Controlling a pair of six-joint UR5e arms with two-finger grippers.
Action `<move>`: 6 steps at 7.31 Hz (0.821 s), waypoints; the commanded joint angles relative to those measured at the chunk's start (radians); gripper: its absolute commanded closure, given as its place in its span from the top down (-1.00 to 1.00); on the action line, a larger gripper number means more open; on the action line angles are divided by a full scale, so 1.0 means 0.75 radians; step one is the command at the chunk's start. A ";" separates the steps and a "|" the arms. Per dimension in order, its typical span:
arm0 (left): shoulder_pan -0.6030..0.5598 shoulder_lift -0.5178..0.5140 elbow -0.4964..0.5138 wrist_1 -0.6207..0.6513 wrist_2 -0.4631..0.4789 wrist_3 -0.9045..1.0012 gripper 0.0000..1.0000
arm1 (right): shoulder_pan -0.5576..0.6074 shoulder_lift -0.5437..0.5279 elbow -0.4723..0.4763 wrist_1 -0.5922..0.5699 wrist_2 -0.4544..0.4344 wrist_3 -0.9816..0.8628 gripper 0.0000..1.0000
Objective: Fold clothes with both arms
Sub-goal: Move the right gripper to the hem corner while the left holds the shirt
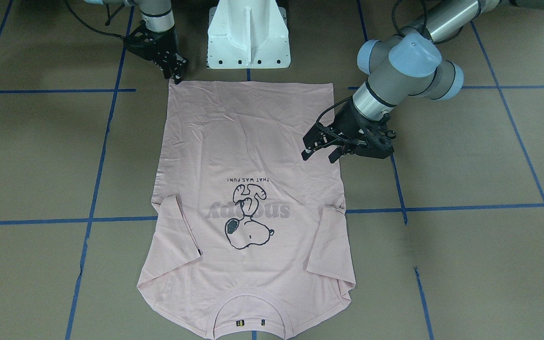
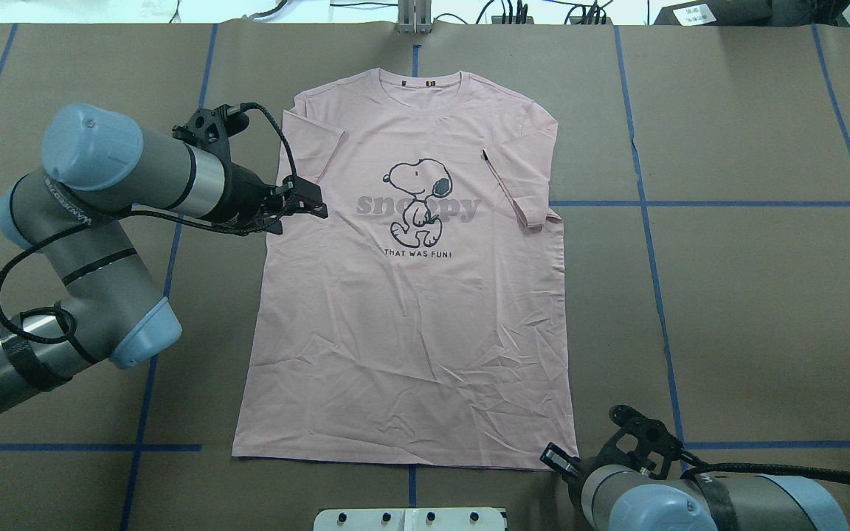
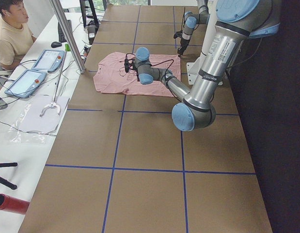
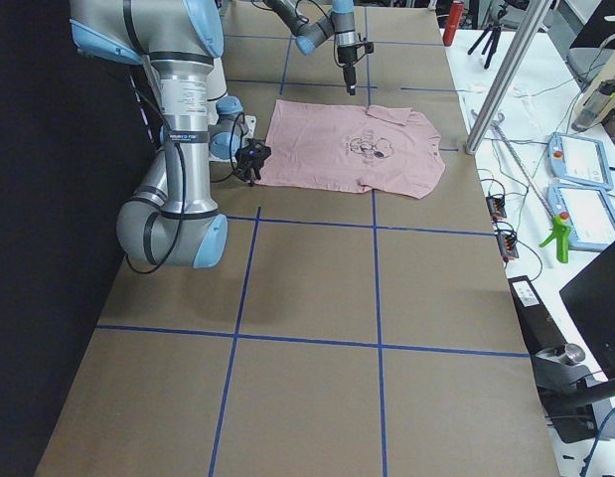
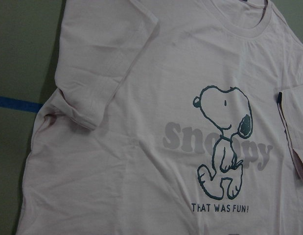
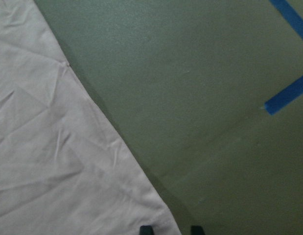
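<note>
The hem of the pink T-shirt needs to go up toward the pink T-shirt's collar (image 1: 250,300) in a fold. My right gripper should grab the pink T-shirt by its hem corner (image 1: 173,85) next.
The pale pink T-shirt (image 1: 253,141) lies flat on the brown table, dog print up, collar away from the robot and both sleeves folded in onto the front. It also shows in the overhead view (image 2: 410,332). My left gripper (image 1: 319,155) hovers open and empty over the shirt's side edge just below the folded sleeve; it also shows in the overhead view (image 2: 318,206). Its wrist view shows the print (image 5: 222,142) but no fingers. My right gripper (image 1: 176,78) is closing, low at the hem corner nearest the robot. In its wrist view the fingertips (image 6: 146,229) stand apart either side of that corner.
The white pedestal base (image 1: 248,38) stands just behind the hem. Blue tape lines (image 2: 690,203) cross the brown table. An operator (image 3: 11,34) sits at a side bench with tablets (image 3: 48,59) beyond a metal pole (image 3: 67,36).
</note>
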State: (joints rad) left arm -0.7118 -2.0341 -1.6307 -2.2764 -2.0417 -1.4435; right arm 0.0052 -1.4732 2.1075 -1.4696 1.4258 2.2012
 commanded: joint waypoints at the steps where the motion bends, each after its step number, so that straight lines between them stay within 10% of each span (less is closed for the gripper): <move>1: -0.002 -0.002 -0.016 0.000 0.000 -0.012 0.72 | 0.003 -0.003 0.004 0.000 0.026 0.000 -1.00; 6: 0.429 0.263 -0.494 0.412 0.453 -0.328 0.72 | 0.044 0.009 0.027 0.000 0.124 -0.004 -1.00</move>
State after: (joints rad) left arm -0.4895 -1.9146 -1.8900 -2.0783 -1.7960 -1.6328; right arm 0.0313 -1.4696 2.1261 -1.4699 1.5026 2.1996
